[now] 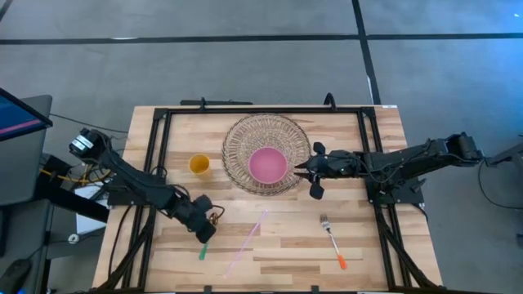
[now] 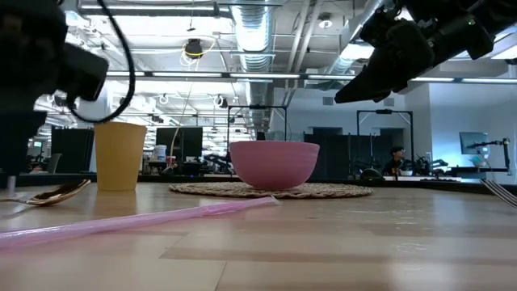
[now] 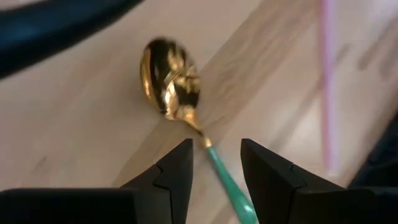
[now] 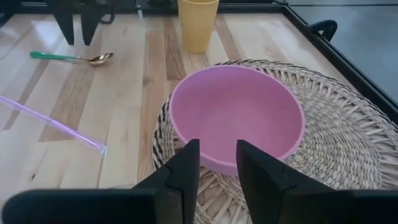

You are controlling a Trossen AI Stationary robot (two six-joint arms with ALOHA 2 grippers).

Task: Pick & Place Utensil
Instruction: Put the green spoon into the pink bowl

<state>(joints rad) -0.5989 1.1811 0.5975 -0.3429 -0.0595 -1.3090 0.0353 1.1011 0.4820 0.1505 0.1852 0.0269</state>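
My left gripper grabs the spoon's thin green handle (image 1: 203, 251) next, to place it in the pink bowl (image 1: 268, 166).
A spoon with a gold bowl (image 3: 166, 74) and a thin green handle (image 3: 229, 184) lies flat on the wooden table, left of centre (image 1: 209, 233). My left gripper (image 3: 216, 163) is open and hovers over it, one finger on either side of the handle just behind the bowl, touching nothing; the right wrist view shows the left gripper (image 4: 77, 28) above the spoon (image 4: 69, 57). My right gripper (image 1: 307, 171) is open and held high (image 2: 380, 69) beside the right rim of the pink bowl (image 1: 268, 166).
The pink bowl sits on a round woven mat (image 1: 237, 139) at the table's far middle. A yellow cup (image 1: 198, 165) stands left of the mat. A pink straw (image 1: 248, 242) lies near the spoon, and a fork with an orange handle (image 1: 333, 243) lies to the right.
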